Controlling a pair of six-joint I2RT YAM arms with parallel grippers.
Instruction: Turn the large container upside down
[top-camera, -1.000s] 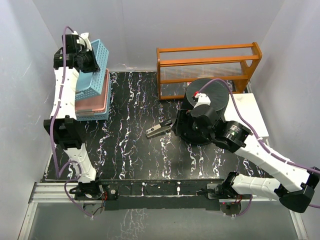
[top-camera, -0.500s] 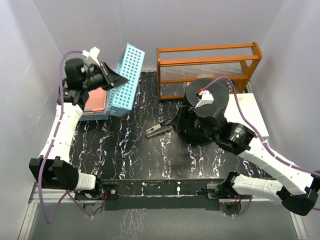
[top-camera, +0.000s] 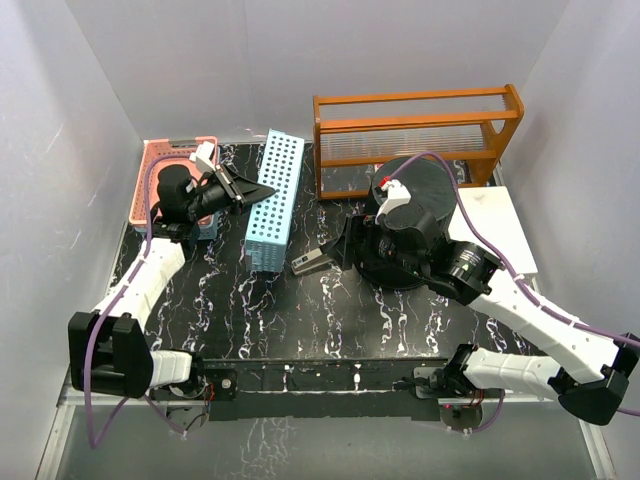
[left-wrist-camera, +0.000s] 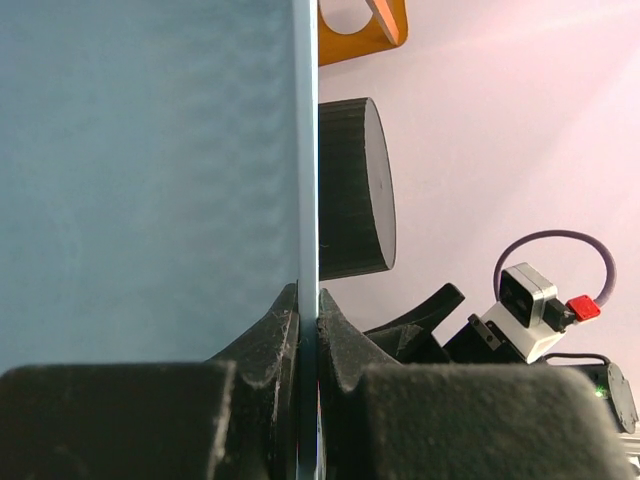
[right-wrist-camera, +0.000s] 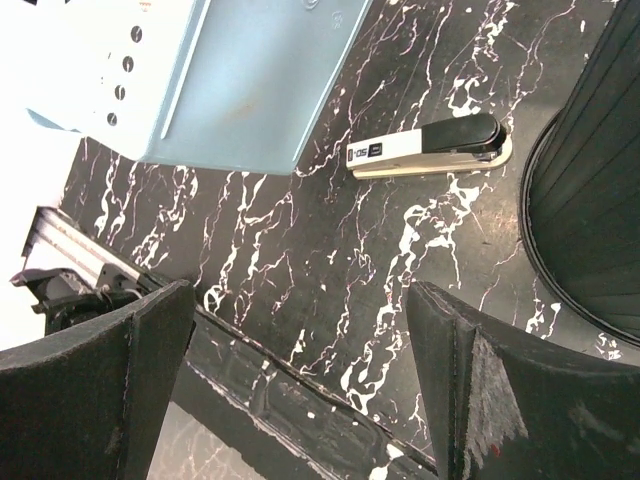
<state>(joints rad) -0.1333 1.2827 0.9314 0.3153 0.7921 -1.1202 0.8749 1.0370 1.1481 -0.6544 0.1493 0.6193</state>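
The light-blue basket is hanging on edge above the table beside the stapler and would drop if I opened now, so my left gripper should lower it about 6 cm first, then let go.
The large container, a round black bucket (top-camera: 420, 195), stands at the right of the table with its flat base up and its wider rim down. It also shows in the left wrist view (left-wrist-camera: 355, 190) and the right wrist view (right-wrist-camera: 600, 170). My left gripper (top-camera: 250, 190) is shut on one wall of a light-blue perforated basket (top-camera: 275, 200), which it holds on edge, low over the table; the pinched wall shows between my left gripper's jaws (left-wrist-camera: 308, 310). My right gripper (top-camera: 338, 250) is open and empty beside the bucket, its fingers (right-wrist-camera: 480, 390) over bare table.
A black-and-white stapler (top-camera: 313, 261) lies left of the bucket, also in the right wrist view (right-wrist-camera: 430, 145). A pink basket (top-camera: 160, 165) sits at the back left. A wooden rack (top-camera: 415, 135) stands behind the bucket, and a white slab (top-camera: 495, 225) lies to the right.
My left arm has swung the blue basket off the back-left stack, down and right, tipping it onto its edge. The pink basket is now uncovered. My right arm has barely moved.
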